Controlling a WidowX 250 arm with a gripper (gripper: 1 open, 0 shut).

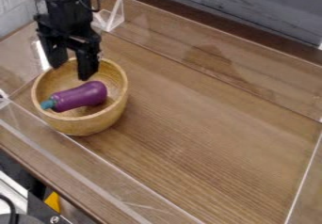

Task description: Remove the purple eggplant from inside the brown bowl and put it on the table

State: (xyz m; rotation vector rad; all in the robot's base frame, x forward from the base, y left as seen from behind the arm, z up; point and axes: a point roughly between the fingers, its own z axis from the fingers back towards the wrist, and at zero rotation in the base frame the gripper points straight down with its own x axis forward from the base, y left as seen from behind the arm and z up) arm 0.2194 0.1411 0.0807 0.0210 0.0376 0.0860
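Note:
My gripper's fingers are above the purple eggplant (79, 96), over the brown bowl's opening, so my gripper should first lower about 4 cm and only then close on the eggplant.
The purple eggplant (79, 96) with its teal stem cap lies on its side inside the brown bowl (101, 120), stem pointing left. The bowl sits on the table (214, 124) near the left front corner. My black gripper (72, 61) hangs over the bowl's back rim, just above and behind the eggplant, apart from it. Its two fingers (88, 64) point down and stand open with nothing between them.
Clear acrylic walls (151, 204) run along the table's edges, close to the bowl at the left and front. A grey plank wall lies behind. The wood surface stretches to the right of the bowl.

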